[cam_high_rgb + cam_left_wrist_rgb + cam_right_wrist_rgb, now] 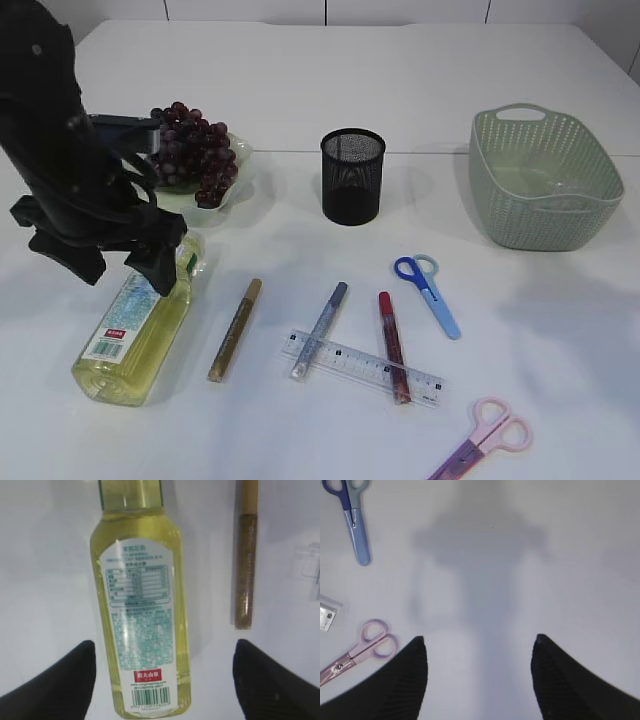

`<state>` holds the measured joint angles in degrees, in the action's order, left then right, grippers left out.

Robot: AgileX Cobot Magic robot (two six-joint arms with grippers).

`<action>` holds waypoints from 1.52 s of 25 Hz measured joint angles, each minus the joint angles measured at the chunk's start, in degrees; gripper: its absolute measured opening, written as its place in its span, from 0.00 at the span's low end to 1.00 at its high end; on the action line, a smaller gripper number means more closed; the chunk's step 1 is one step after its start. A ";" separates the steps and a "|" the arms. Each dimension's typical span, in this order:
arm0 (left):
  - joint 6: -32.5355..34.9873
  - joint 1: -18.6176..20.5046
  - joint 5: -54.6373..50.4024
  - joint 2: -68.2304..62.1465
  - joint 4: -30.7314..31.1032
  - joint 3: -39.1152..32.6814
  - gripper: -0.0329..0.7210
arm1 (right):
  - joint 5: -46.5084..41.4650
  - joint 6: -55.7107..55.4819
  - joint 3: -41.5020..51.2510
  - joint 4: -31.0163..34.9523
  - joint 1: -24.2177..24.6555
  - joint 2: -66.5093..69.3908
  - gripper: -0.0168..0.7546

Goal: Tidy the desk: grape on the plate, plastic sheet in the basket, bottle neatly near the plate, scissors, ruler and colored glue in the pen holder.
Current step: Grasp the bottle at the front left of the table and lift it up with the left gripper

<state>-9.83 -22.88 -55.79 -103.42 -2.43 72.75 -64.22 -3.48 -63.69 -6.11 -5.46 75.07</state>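
I should next grab the bottle with my left gripper around the middle of its body [146, 312]. The bottle is long, and yellow liquid [152, 338] fills its wide end.
The grape [195, 150] bunch lies on the pale plate [240, 155] at the back left. A yellow-filled bottle [135, 325] lies on its side in front of the plate. My left gripper [150, 255] hangs over it. In the left wrist view the left gripper [165, 645] is open, its fingers [55, 690] straddling the bottle [142, 605] base with a gap on each side. The gold glue [235, 330], silver glue [320, 328], red glue [393, 345], ruler [360, 365], blue scissors [430, 295] and pink scissors [485, 440] lie on the table. My right gripper [480, 638] is open over bare table.
A black mesh pen holder [352, 175] stands at the middle back. A green basket [500, 200] sits at the right, something clear glinting inside. In the right wrist view the blue scissors [352, 520] and pink scissors [360, 652] lie to the left.
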 joint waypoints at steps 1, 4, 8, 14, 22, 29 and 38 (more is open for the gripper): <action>-1.29 -0.11 0.14 -0.31 0.88 0.00 0.88 | 0.10 0.00 0.00 0.00 0.00 0.00 0.68; -3.27 -0.20 0.21 -1.74 2.43 0.00 0.88 | 0.25 0.00 0.00 0.00 0.00 0.00 0.68; -3.71 -0.20 0.21 -2.95 2.43 0.11 0.88 | 0.25 0.00 0.00 0.00 0.00 0.00 0.68; -3.71 -0.20 0.21 -5.70 2.43 0.11 0.88 | 0.25 0.00 0.00 0.00 0.00 0.00 0.68; -3.71 -0.20 1.18 -7.73 2.74 0.11 0.88 | 0.25 0.00 0.00 0.36 0.00 0.00 0.68; -3.71 -0.20 1.45 -10.21 3.19 0.11 0.88 | 0.25 0.00 0.00 0.75 0.00 0.00 0.68; -3.71 -0.20 3.54 -11.24 4.79 0.19 0.86 | 0.30 0.00 0.00 0.96 0.00 0.00 0.68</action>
<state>-13.53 -23.08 -52.25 -114.66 2.36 72.94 -63.92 -3.48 -63.69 -5.15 -5.46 75.07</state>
